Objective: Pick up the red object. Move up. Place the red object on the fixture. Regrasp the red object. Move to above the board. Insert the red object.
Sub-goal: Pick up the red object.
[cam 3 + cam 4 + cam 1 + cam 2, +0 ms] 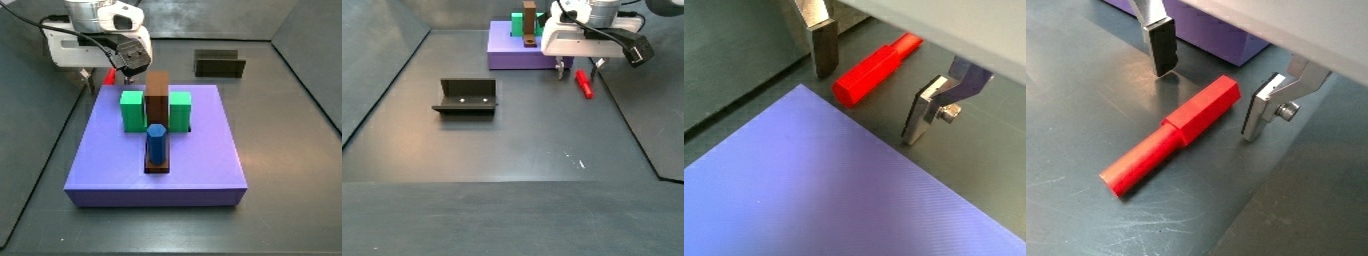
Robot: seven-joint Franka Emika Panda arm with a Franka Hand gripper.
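The red object needs to be picked up and placed on the fixture. My gripper should grab it by its thicker end [866,78] next.
The red object [874,70] [1170,136] lies flat on the dark floor beside the purple-blue board [831,185] [158,150]. My gripper [870,92] [1207,102] is open and straddles the thicker end of the red object, one finger [822,50] on each side, not touching it. In a side view the gripper [579,69] hangs low over the red object [585,83], just right of the board [513,51]. The fixture [466,97] [219,63] stands apart on the floor. In a side view the red object [110,75] is mostly hidden behind the gripper [120,70].
On the board stand green blocks [132,109], a tall brown block [158,95] and a blue hexagonal peg [156,143] in a brown base. Raised walls ring the floor [516,140].
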